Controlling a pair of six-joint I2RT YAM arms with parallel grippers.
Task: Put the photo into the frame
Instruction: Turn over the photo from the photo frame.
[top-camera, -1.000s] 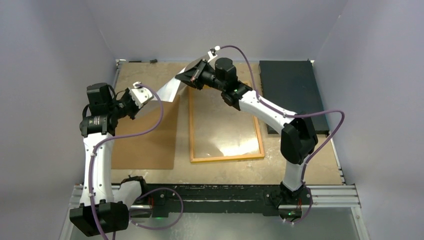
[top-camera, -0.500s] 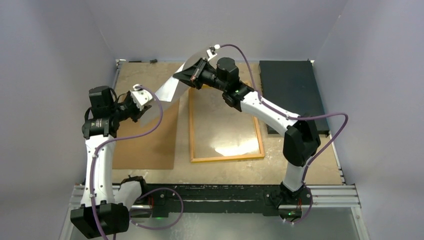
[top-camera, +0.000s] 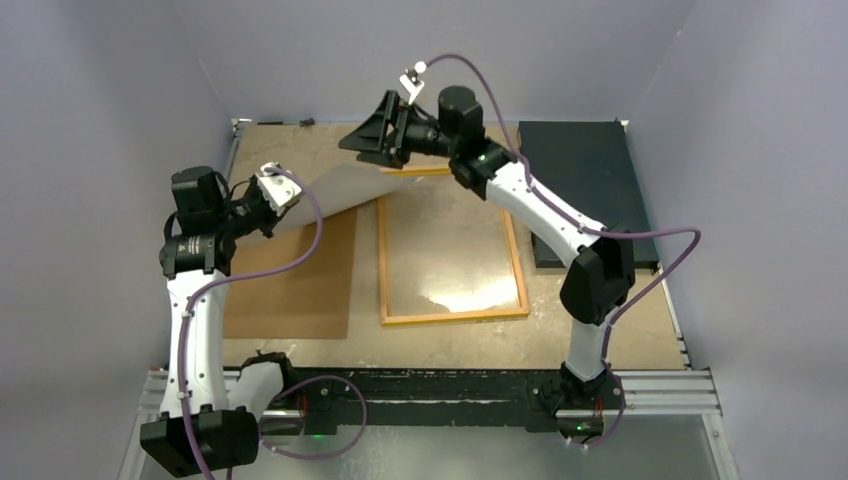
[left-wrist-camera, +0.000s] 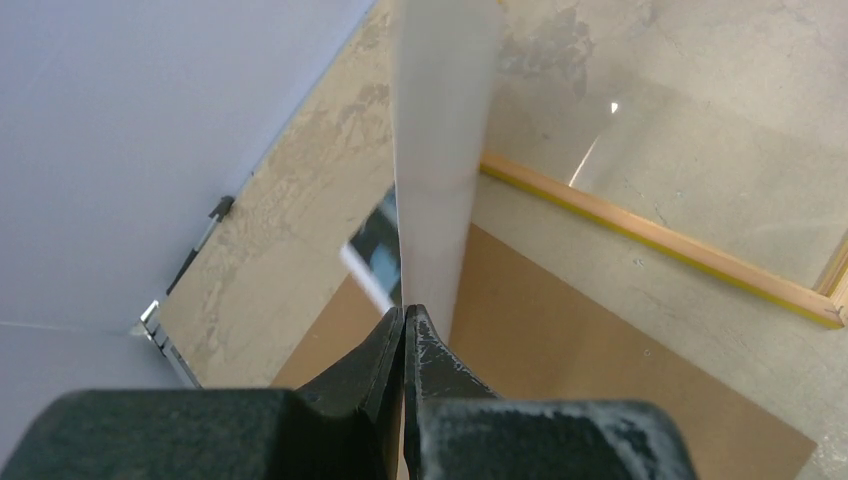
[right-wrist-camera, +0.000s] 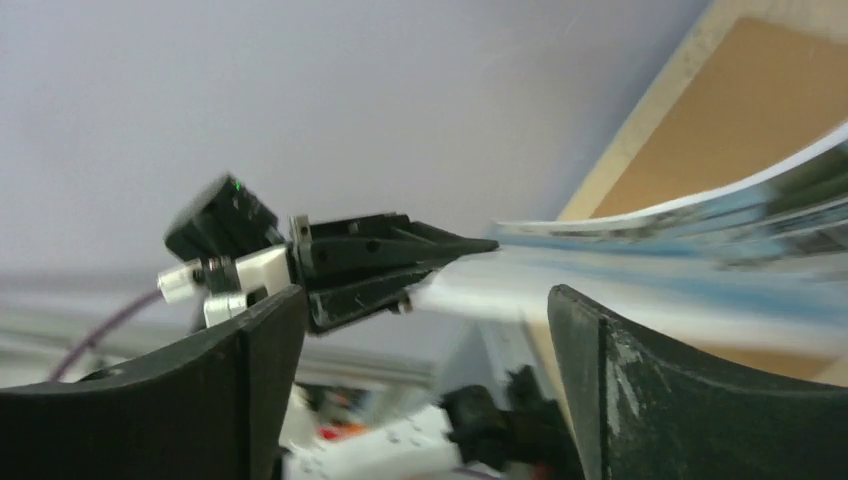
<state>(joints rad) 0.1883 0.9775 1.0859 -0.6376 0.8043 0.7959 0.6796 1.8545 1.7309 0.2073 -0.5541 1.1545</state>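
I need to pinch the photo's free far edge (top-camera: 352, 168) with my right gripper. The opposite edge then stays free to lay into the frame (top-camera: 381, 260).
The photo (top-camera: 345, 190) hangs as a curved sheet, pale back up, over the left back of the table. My left gripper (top-camera: 270, 215) is shut on its near-left edge. In the left wrist view the fingertips (left-wrist-camera: 404, 312) pinch the white sheet (left-wrist-camera: 440, 120) edge-on. My right gripper (top-camera: 372, 140) stands open above the photo's far end and holds nothing. Its wrist view shows the printed blue side (right-wrist-camera: 700, 260) beyond the spread fingers (right-wrist-camera: 250, 380). The frame (top-camera: 381, 260) lies flat mid-table, its yellow border (left-wrist-camera: 650, 240) round a clear pane.
A brown backing board (top-camera: 290, 285) lies flat left of the frame, under the photo's near end. A dark mat (top-camera: 585, 180) lies at the back right. Grey walls close in the table on three sides.
The right gripper has opened, let go of the photo and lifted towards the back. The photo has sagged from a steep tilt to a low curve, held only by the left gripper.
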